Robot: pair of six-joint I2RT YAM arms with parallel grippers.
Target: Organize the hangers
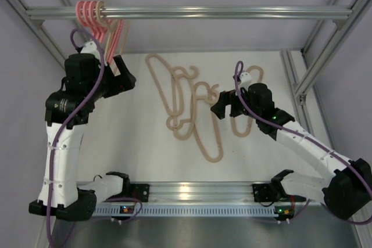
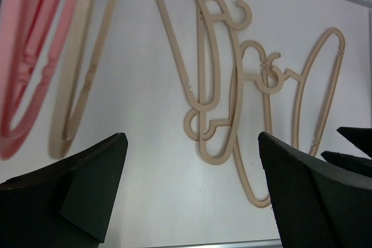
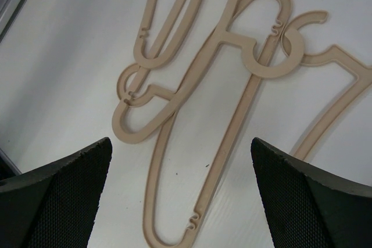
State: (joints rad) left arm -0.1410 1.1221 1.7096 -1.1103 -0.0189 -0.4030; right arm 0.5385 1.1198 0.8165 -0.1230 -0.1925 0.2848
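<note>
Next, my left gripper needs to grab a tangled beige hanger's hook-side bar near its rounded end (image 1: 182, 104) (image 2: 217, 86), leaving the hook for my right gripper.
Three pink hangers (image 1: 86, 11) and one beige one (image 1: 111, 27) hang at the left end of the silver bar (image 1: 221, 12); they also show in the left wrist view, pink (image 2: 29, 68) and beige (image 2: 81, 68). Several beige hangers (image 1: 186, 105) lie tangled on the white table, also seen in the left wrist view (image 2: 218, 85) and the right wrist view (image 3: 232, 120). One more beige hanger (image 1: 257, 76) lies partly under the right arm. My left gripper (image 1: 125, 76) (image 2: 192, 184) is open and empty, just below the hung hangers. My right gripper (image 1: 224, 108) (image 3: 180, 196) is open and empty, above the tangle's right side.
Aluminium frame posts (image 1: 317, 68) stand at the right and the left (image 1: 35, 27) of the table. A rail (image 1: 197, 190) with the arm bases runs along the near edge.
</note>
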